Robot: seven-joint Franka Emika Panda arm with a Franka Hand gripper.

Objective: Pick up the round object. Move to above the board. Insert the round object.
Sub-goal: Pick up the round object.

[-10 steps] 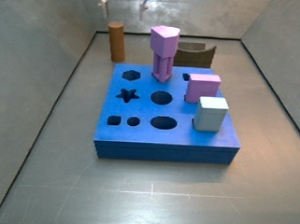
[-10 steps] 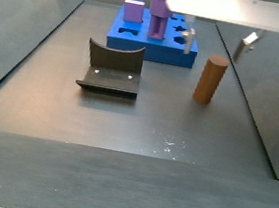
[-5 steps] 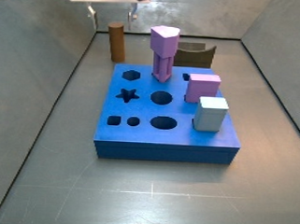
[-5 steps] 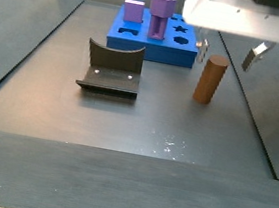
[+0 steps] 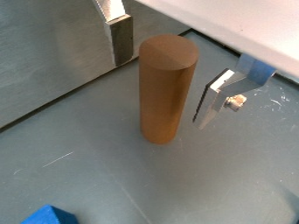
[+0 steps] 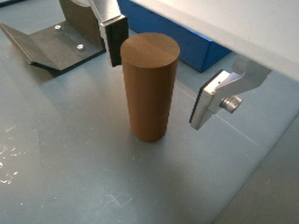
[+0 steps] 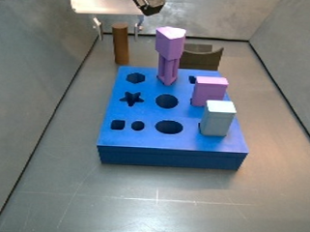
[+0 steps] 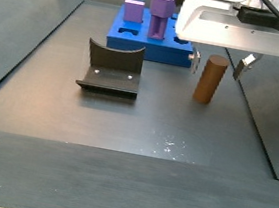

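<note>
The brown peg has to go into the board, so the gripper next needs to grab the peg by its top end [image 7: 120, 30] [image 5: 170, 54].
The round object [image 5: 167, 87] is a tall brown cylinder peg standing upright on the grey floor, also seen in the wrist view [image 6: 149, 87] and in both side views [image 7: 119, 46] [image 8: 211, 80]. My gripper [image 5: 167, 66] [image 6: 162, 70] is open and lowered around the peg's top, one finger on each side with a gap to each. It also shows in both side views [image 7: 119, 23] [image 8: 223, 58]. The board [image 7: 169, 138] [image 8: 179, 50] is a thick blue block with shaped holes, a short way from the peg.
A purple hexagonal-topped peg [image 7: 168, 56] [image 8: 159, 13], a pink block [image 7: 209, 89] and a pale block [image 7: 220, 118] stand in the board. The dark fixture [image 8: 112, 71] [image 6: 52, 44] stands on the floor near the peg. Grey walls enclose the floor.
My gripper has come down from above and now straddles the top of the brown peg. The peg and board have not moved.
</note>
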